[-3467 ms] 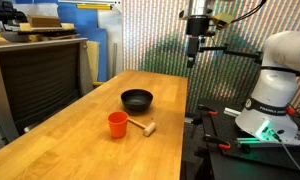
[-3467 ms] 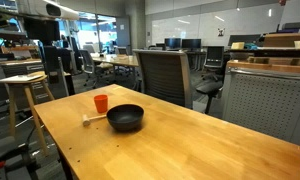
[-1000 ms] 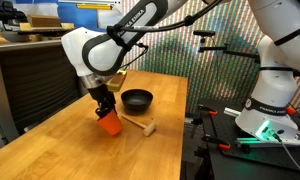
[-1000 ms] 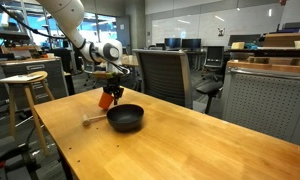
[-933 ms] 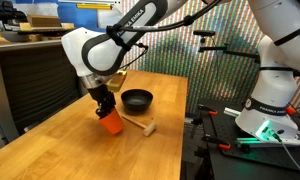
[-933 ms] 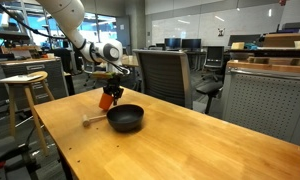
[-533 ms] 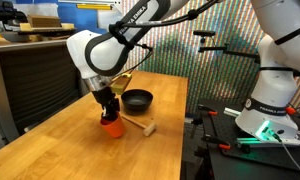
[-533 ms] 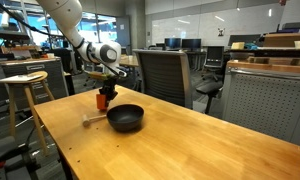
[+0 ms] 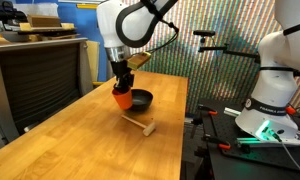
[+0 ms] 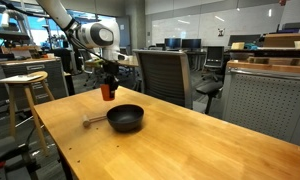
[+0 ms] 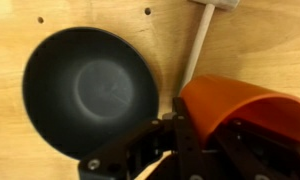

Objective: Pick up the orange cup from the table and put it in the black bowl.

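Observation:
I should keep my gripper closed on the orange cup, move it across over the black bowl and lower it about 8 cm before I let go. The cup would fall onto the wood if I opened beside the bowl.
My gripper (image 9: 121, 88) is shut on the wall of the orange cup (image 9: 122, 97), which hangs in the air above the table (image 9: 80, 140). In an exterior view the orange cup (image 10: 108, 91) is lifted up and to the left of the black bowl (image 10: 125, 118). The black bowl (image 9: 139, 99) sits empty on the wood just beside the cup. In the wrist view the orange cup (image 11: 240, 105) fills the lower right, one finger (image 11: 182, 125) pressed against its side, and the black bowl (image 11: 88, 90) lies below to the left.
A pale wooden mallet (image 9: 140, 125) lies on the table near the bowl; its handle (image 11: 197, 45) shows in the wrist view. A grey cabinet with boxes (image 9: 35, 60) stands beyond the table's far edge. An office chair (image 10: 162, 72) and a stool (image 10: 25, 90) stand around the table.
The gripper closed on the cup at the table, then lifted it and carried it toward the black bowl. The mallet now lies uncovered.

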